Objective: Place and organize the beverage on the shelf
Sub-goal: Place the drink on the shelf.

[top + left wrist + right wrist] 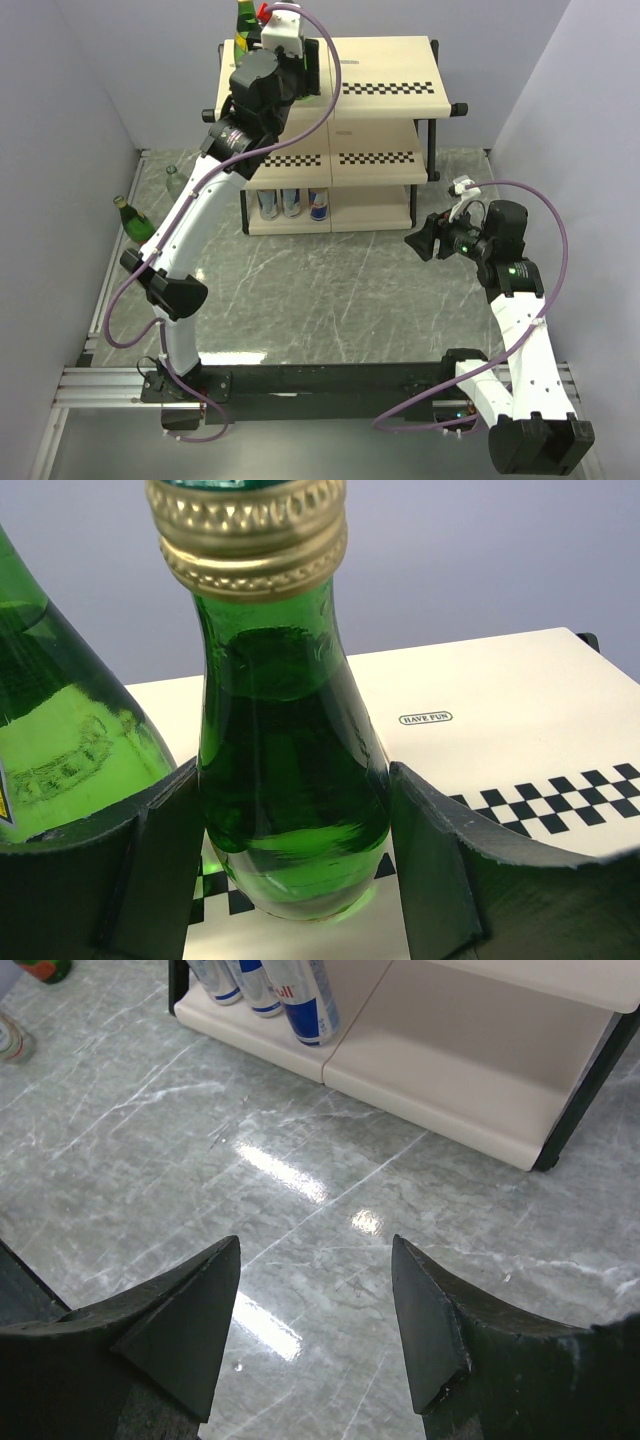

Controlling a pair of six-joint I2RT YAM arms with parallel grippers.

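Note:
My left gripper opens next, since the green bottle is upright with its base at the shelf's checkered strip. The bottle would rest on the shelf's top board [390,70].
My left gripper [292,775] is up at the left end of the shelf's top board [390,70], shut on a green glass bottle [285,780] with a gold cap. The bottle stands upright, its base at the checkered front strip [560,800]. A second green bottle [60,750] stands close on its left. From the top view only the bottle tops [243,18] show past the wrist. My right gripper [418,243] is empty, low over the marble table in front of the shelf's right half; its jaws [315,1250] stand only partly open.
Three cans [291,203] stand on the bottom tier's left side, also in the right wrist view [270,990]. A green bottle [133,218] and a clear bottle [174,180] stand on the table left of the shelf. Grey walls enclose the sides.

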